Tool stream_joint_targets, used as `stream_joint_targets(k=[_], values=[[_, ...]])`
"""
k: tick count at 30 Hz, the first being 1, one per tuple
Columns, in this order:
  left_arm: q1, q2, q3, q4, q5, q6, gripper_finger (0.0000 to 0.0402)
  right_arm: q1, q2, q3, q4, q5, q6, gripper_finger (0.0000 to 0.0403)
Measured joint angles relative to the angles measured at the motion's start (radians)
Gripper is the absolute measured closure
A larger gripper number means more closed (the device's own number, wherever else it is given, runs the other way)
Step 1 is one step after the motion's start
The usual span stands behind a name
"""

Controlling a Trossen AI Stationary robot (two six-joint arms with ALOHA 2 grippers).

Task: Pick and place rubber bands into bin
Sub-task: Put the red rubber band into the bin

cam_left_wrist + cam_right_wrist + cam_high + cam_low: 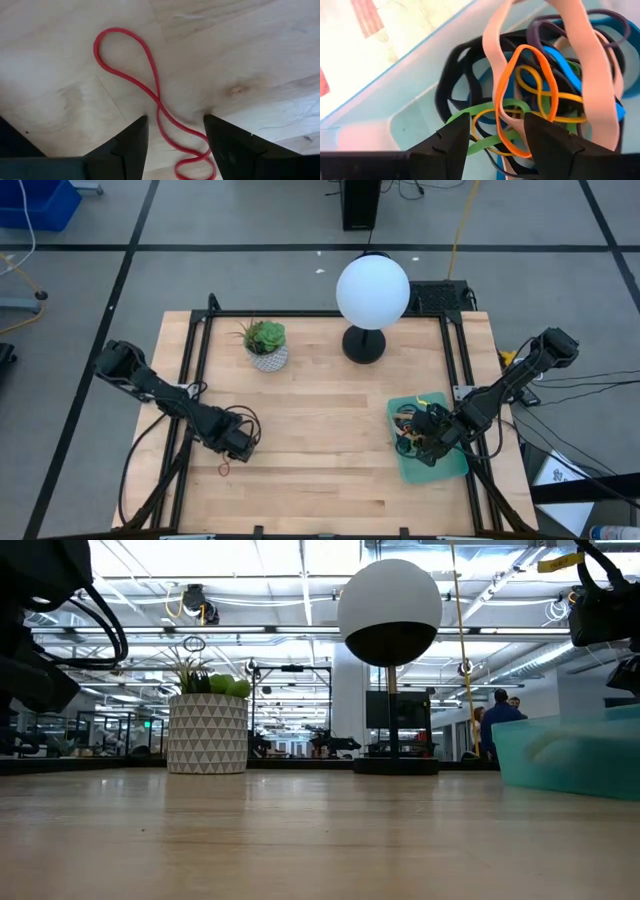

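Note:
I should close my left gripper on the red rubber band now: both fingers reach the wood on either side of the band's twisted parts.
A red rubber band lies flat on the wooden table in a twisted figure-eight; in the high view it is near the front left. My left gripper is open and low over it, one finger on each side of the band's crossing, not touching it; it also shows in the high view. The teal bin sits at the right and holds a tangle of rubber bands in orange, tan, yellow, green, blue and black. My right gripper is open just above that pile, inside the bin.
A white patterned plant pot stands at the far left. A lamp with a white globe stands at the far middle. Bare wood lies between the two arms. The bin's wall rises at the right in the low view.

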Motion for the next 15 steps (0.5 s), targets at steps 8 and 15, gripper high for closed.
stream_joint_targets(k=[8,15], values=[[0.0,0.002,-0.001,0.001,0.001,0.009,0.0206,0.0,0.0,0.0,0.03,0.0,-0.033,0.0222],[0.0,0.004,-0.001,0.012,-0.001,0.006,0.0296,0.0,0.0,0.0,0.051,0.001,-0.061,0.0222]])
